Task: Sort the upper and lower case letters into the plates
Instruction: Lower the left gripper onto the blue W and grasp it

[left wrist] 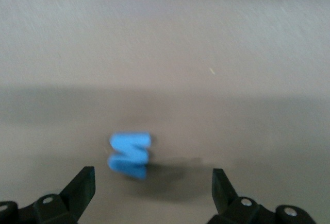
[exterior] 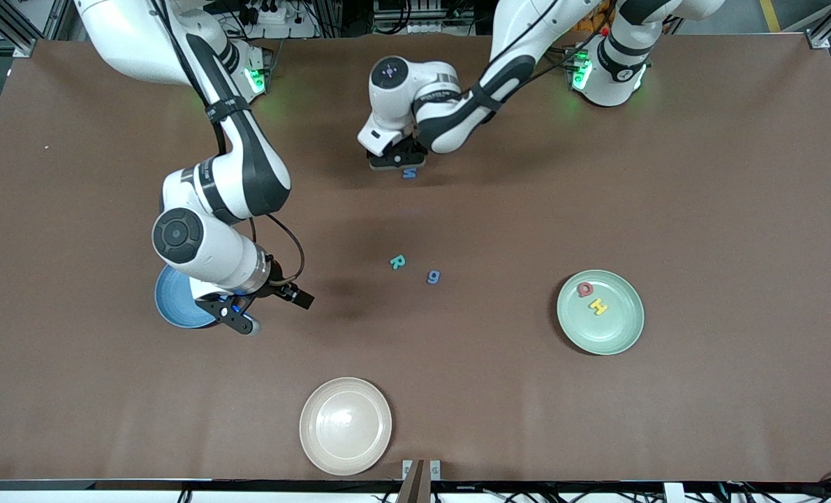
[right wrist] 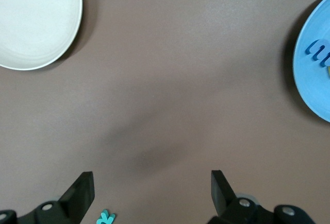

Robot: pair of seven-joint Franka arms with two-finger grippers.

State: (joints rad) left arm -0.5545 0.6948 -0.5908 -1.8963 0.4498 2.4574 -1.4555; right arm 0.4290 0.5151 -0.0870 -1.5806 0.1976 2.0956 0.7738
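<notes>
The blue M should next be grabbed by the ends of its legs with my left gripper, so that the upper case letters get sorted onto the mint green plate (exterior: 618, 335).
My left gripper (exterior: 396, 163) is open, low over the table, with a blue letter M (exterior: 409, 172) lying just by it. In the left wrist view the M (left wrist: 130, 154) lies flat ahead of the open fingers, nearer one fingertip (left wrist: 82, 183). My right gripper (exterior: 265, 311) is open and empty over the table beside the sky blue plate (exterior: 167, 300). That plate (right wrist: 314, 69) holds a blue letter (right wrist: 317, 51). A teal R (exterior: 397, 262) and a blue g (exterior: 434, 277) lie mid-table. The mint green plate (exterior: 618, 335) holds a red Q (exterior: 585, 288) and a yellow H (exterior: 598, 306).
A cream-beige plate (exterior: 346, 426) sits near the table's front edge, nearest the front camera; it also shows in the right wrist view (right wrist: 36, 18). The teal R (right wrist: 105, 217) shows by the right gripper's fingertip.
</notes>
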